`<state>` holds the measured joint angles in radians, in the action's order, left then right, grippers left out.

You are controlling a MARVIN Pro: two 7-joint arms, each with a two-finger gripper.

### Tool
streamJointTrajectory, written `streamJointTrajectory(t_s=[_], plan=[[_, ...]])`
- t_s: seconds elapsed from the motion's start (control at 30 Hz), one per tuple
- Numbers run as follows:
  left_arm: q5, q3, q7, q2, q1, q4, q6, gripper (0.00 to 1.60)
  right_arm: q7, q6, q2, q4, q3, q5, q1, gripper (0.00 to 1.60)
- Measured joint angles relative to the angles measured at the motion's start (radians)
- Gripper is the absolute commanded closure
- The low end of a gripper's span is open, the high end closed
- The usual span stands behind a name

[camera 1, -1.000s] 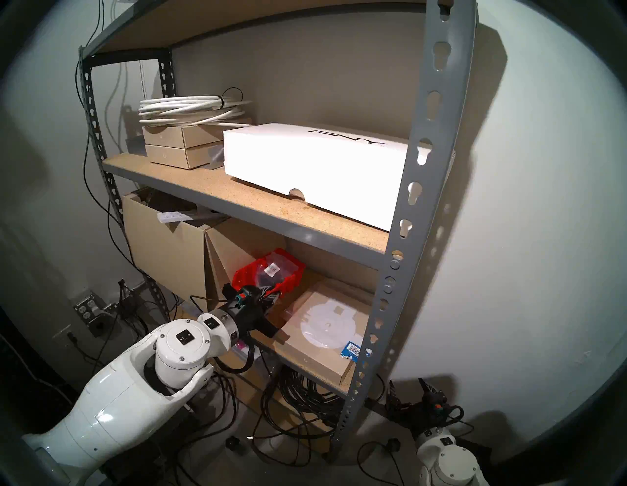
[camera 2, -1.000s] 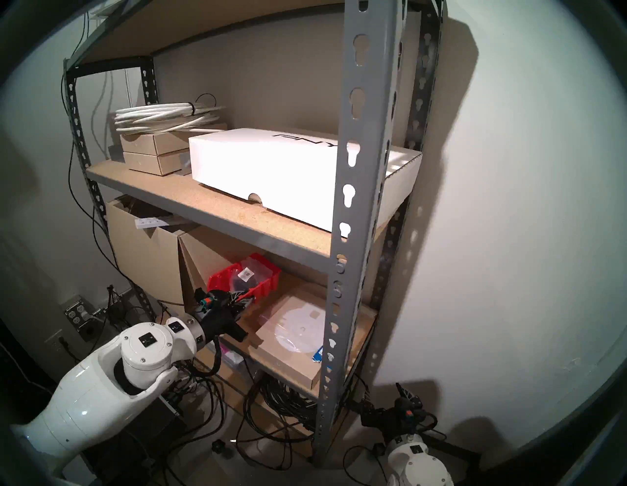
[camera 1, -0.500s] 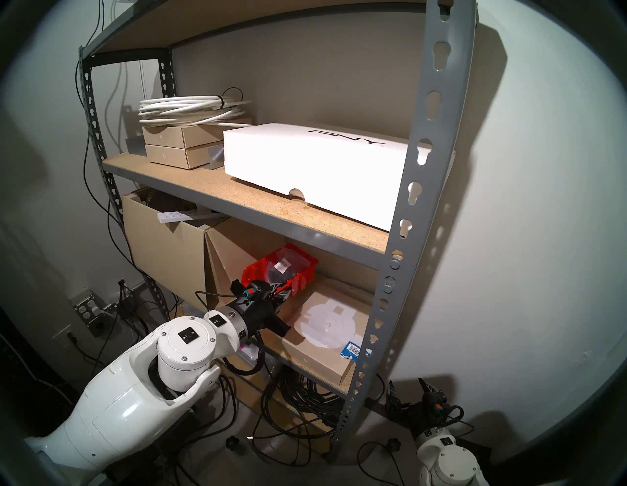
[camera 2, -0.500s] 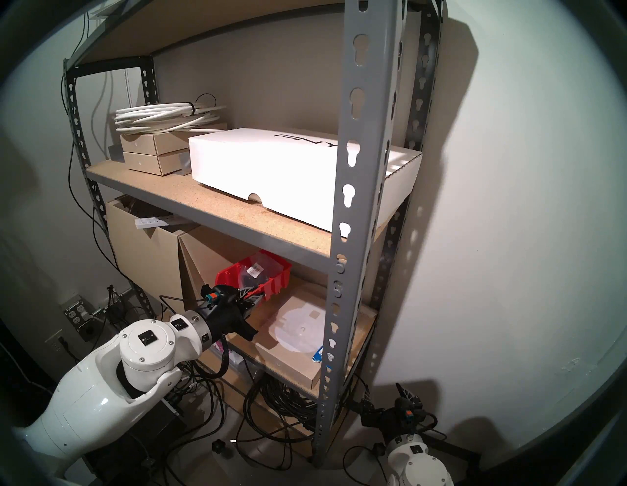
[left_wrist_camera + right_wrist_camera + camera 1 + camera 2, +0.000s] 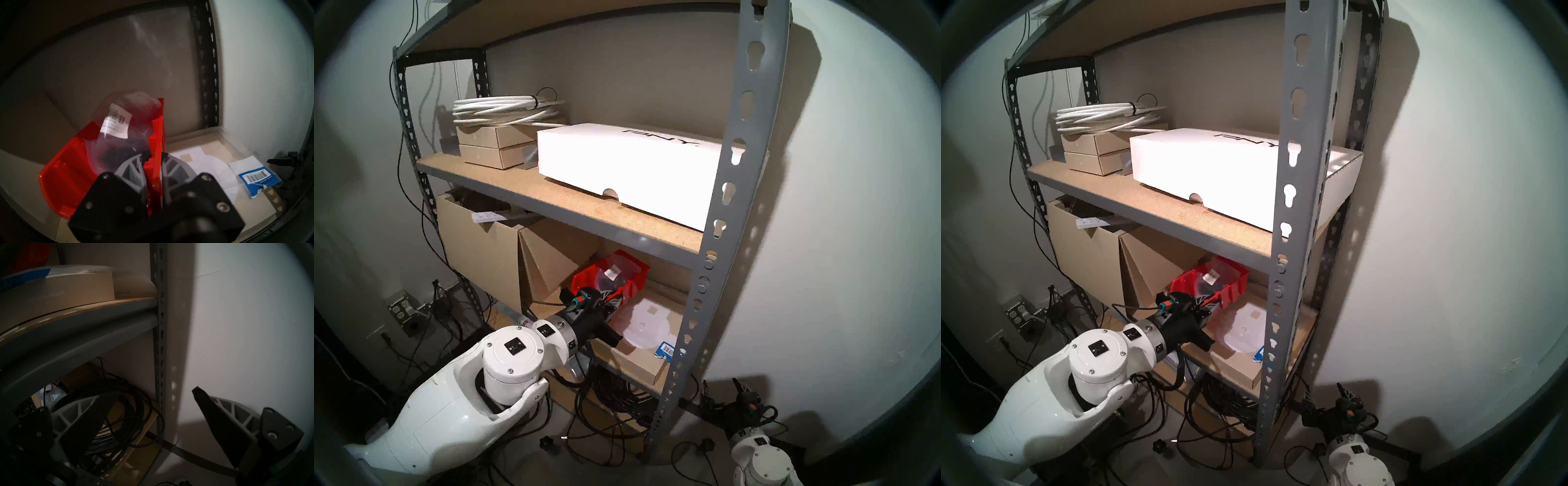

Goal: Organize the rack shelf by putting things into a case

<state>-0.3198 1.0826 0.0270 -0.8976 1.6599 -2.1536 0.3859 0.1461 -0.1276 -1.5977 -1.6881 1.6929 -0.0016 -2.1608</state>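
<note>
My left gripper should keep holding the red case for now and first move it about 7 cm to the right and lower it about 5 cm, then let go. The case hangs tilted with its bottom above the flat cardboard box.
The red case (image 5: 633, 283) (image 5: 1234, 292) (image 5: 68, 169) hangs tilted in the lower bay of the grey rack shelf (image 5: 728, 169), above a flat cardboard box. My left gripper (image 5: 612, 300) (image 5: 1209, 302) (image 5: 153, 155) is shut on the case's right side wall, one finger inside and one outside. A clear bag with a white barcode label (image 5: 612, 273) (image 5: 1210, 278) (image 5: 117, 123) and dark parts lies inside the case. My right gripper (image 5: 721, 390) (image 5: 1326, 395) (image 5: 153, 392) is open and empty, low beside the rack's front right upright.
Under the case lies a flat cardboard box (image 5: 639, 359) with a white disc and a blue barcode pouch (image 5: 665, 349) (image 5: 256, 178). Tall cardboard boxes (image 5: 477, 244) fill the bay's left. A white PNY box (image 5: 619, 163) sits on the board above. Black cable coils (image 5: 612, 397) lie below.
My left arm has carried the red case to the right along the lower bay, from beside the tall cardboard boxes to above the flat box. The right arm has not moved.
</note>
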Motion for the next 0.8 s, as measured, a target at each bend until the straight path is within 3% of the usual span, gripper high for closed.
streamJointTrajectory(t_s=[0.47,0.8], plan=[[0.036,-0.094,0.055,-0.053,-0.003,0.004,0.003,1.6,0.0,0.0,0.0,0.0,0.0,0.0,0.0,0.0],[0.046,-0.116,0.099,-0.084,-0.001,0.013,0.005,1.6,0.0,0.0,0.0,0.0,0.0,0.0,0.0,0.0]])
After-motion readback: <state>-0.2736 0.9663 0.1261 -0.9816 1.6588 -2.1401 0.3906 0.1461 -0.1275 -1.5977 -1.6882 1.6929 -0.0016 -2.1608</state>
